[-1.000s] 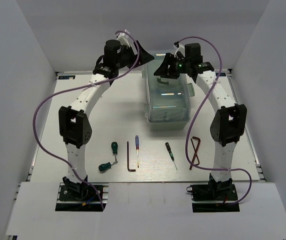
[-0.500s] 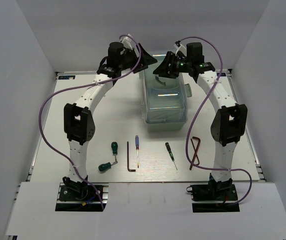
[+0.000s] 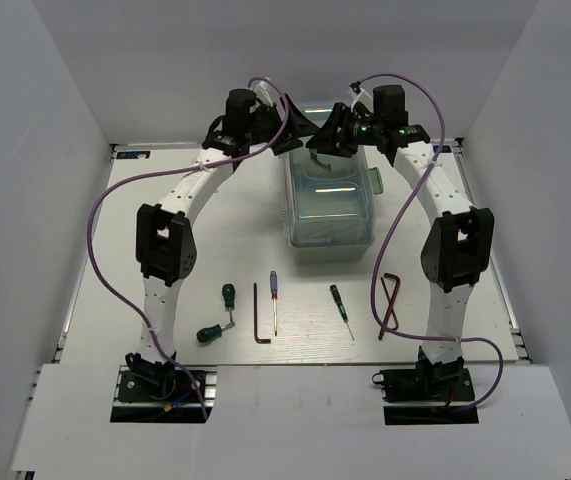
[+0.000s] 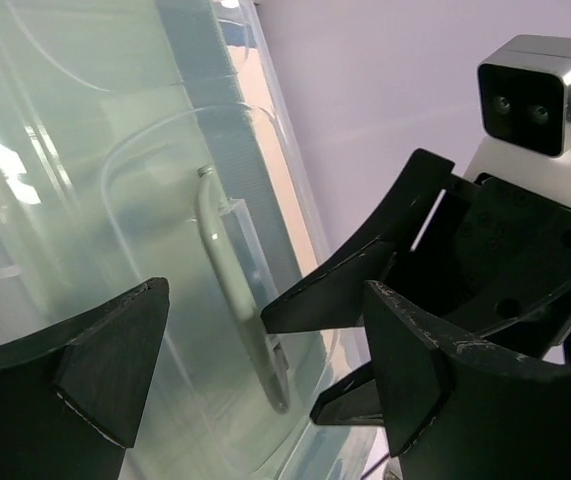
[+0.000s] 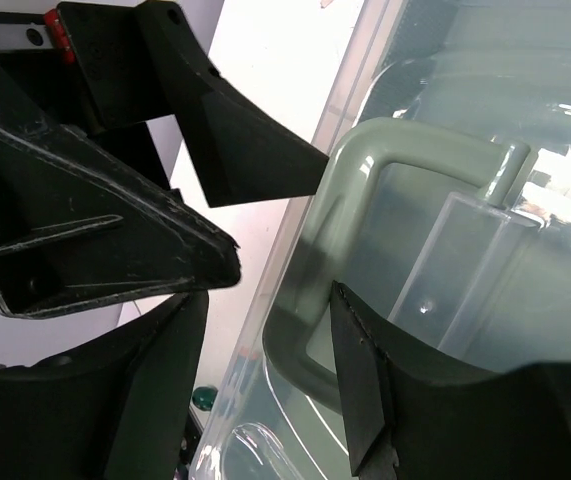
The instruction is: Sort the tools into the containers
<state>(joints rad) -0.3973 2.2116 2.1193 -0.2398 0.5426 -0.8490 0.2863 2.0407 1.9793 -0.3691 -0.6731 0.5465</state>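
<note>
My left gripper needs to move about 3 cm down and about 2 cm to the right, to the bar of the toolbox's handle, before it closes on the handle, because the fingers don't reach far enough yet.
The pale mint toolbox (image 3: 331, 205), lid down, stands at the back centre. Both grippers hover over its handle (image 4: 227, 262) (image 5: 365, 165). My left gripper (image 3: 302, 124) (image 4: 265, 300) is wide open, its fingers straddling the handle from above. My right gripper (image 3: 322, 141) (image 5: 268, 297) is open too, with the handle's near corner and the lid's rim between its fingers. The tools lie on the table in front: two green screwdrivers (image 3: 228, 295) (image 3: 210, 332), a dark hex key (image 3: 258, 315), a blue screwdriver (image 3: 273, 298), a thin dark screwdriver (image 3: 341, 308) and reddish-brown hex keys (image 3: 390, 300).
Each gripper's fingers show close in the other's wrist view, nearly touching over the lid: right fingers (image 4: 345, 280), left fingers (image 5: 215, 140). Purple cables loop from both arms. White walls enclose the table (image 3: 215, 220) on three sides.
My left arm has swung right, bringing its open gripper over the toolbox handle beside the right gripper. The right arm has hardly moved.
</note>
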